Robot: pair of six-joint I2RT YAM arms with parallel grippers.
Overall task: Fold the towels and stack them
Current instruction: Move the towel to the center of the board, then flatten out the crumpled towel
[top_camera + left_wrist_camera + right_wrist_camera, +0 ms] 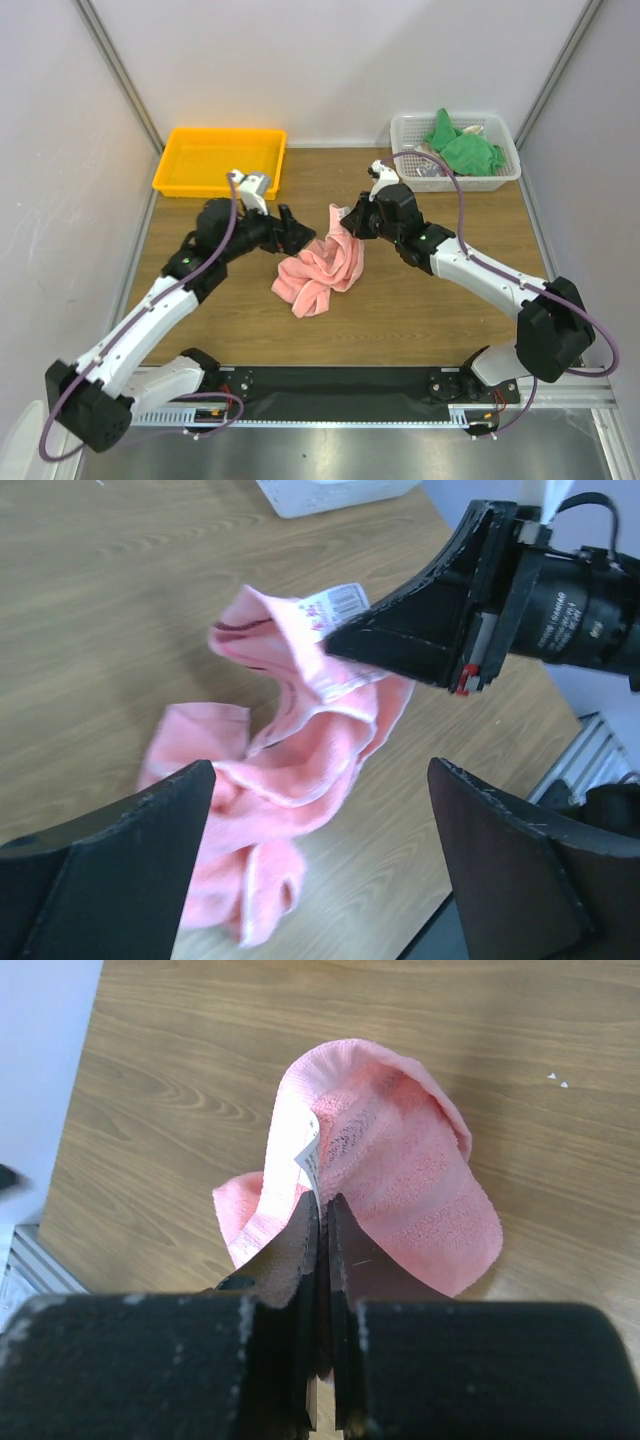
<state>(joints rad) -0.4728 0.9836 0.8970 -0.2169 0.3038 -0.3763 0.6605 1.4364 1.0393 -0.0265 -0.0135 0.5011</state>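
Observation:
I will next pinch the salmon-pink towel's edge (333,214) (236,638) with my left gripper, away from where my right gripper holds the white label, to spread the towel for folding.
The salmon-pink towel (318,272) lies crumpled mid-table, with one edge pulled up. My right gripper (345,222) is shut on that raised edge beside the white label; in the right wrist view its jaws (322,1205) pinch the towel (410,1180). My left gripper (300,236) hovers at the towel's left side, open. In the left wrist view its fingers (320,780) stand wide apart over the towel (290,770), holding nothing, and the right gripper (335,640) grips the edge opposite. Green towels (462,148) lie bunched in the white basket (512,160).
A yellow tray (225,131) sits at the back left. The white basket stands at the back right corner. Grey walls close in both sides and the back. Both arm bases sit on the black rail at the near edge.

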